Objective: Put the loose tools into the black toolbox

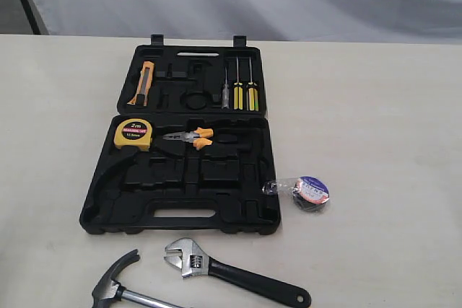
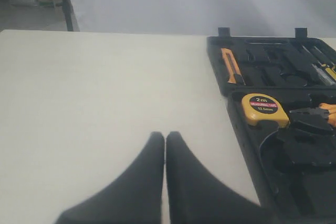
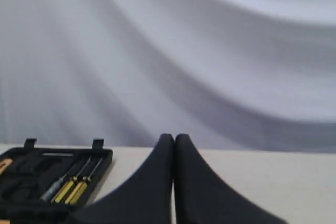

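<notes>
My right gripper grabs the hammer next, to put the hammer away in the black toolbox.
The black toolbox (image 1: 108,207) lies open in the middle of the table, its lid half at the back. In front of it lie the silver adjustable wrench (image 1: 231,273) with a black handle and, at the bottom edge, the claw hammer (image 1: 119,291), partly cut off. The black tape roll (image 1: 310,194) with a blue-white label rests just right of the toolbox. Neither gripper shows in the exterior view. My left gripper (image 2: 165,136) is shut and empty, left of the toolbox (image 2: 231,103). My right gripper (image 3: 174,139) is shut and empty, right of the toolbox (image 3: 102,161).
A yellow tape measure (image 1: 132,133) and orange-handled pliers (image 1: 191,137) sit in the near half. An orange utility knife (image 1: 142,83) and yellow-handled screwdrivers (image 1: 242,91) sit in the lid. A grey cloth hangs behind the table.
</notes>
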Available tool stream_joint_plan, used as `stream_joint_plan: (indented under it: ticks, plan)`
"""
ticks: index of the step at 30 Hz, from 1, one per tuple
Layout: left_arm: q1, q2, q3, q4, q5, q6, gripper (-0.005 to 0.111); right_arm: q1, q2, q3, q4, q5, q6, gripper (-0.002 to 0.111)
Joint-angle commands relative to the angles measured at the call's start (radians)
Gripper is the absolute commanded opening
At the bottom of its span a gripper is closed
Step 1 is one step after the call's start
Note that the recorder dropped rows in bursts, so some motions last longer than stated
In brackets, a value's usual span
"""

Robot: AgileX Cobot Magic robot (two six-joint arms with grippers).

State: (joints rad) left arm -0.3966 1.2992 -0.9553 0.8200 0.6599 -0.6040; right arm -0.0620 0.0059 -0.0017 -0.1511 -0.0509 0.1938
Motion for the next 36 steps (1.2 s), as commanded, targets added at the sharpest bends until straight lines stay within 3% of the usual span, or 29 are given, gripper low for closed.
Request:
stream_joint_plan:
  ticks: [1, 8, 10, 17, 22, 25, 30, 36]
  plan:
    - [0.003, -0.008, 0.009, -0.014, -0.017, -0.010, 0.001, -0.006, -0.006, 0.002, -0.007, -0.143, -0.001, 0.000]
    - [0.003, -0.008, 0.009, -0.014, -0.017, -0.010, 0.001, -0.006, -0.006, 0.002, 0.028, -0.307, 0.002, 0.000]
    - [0.003, -0.008, 0.009, -0.014, -0.017, -0.010, 0.001, -0.006, -0.006, -0.008, 0.113, -0.251, 0.060, 0.000]
    - [0.003, -0.008, 0.009, -0.014, -0.017, -0.010, 0.001, -0.006, 0.153, -0.418, 0.140, 0.531, -0.014, -0.001]
    - [0.003, -0.008, 0.009, -0.014, -0.017, -0.010, 0.001, -0.006, 0.487, -0.685, 0.352, 1.004, -0.330, -0.001]
    - [0.003, -0.008, 0.009, -0.014, -0.017, -0.010, 0.001, 0.019, 0.697, -0.729, 0.542, 1.156, -0.520, -0.001]
    - [0.003, -0.008, 0.009, -0.014, -0.017, -0.010, 0.001, 0.199, 0.991, -0.732, 0.721, 1.086, -0.695, -0.001]
    - [0.003, -0.008, 0.009, -0.014, -0.017, -0.010, 0.001, 0.632, 1.274, -0.814, 0.663, 0.907, -0.657, -0.001]
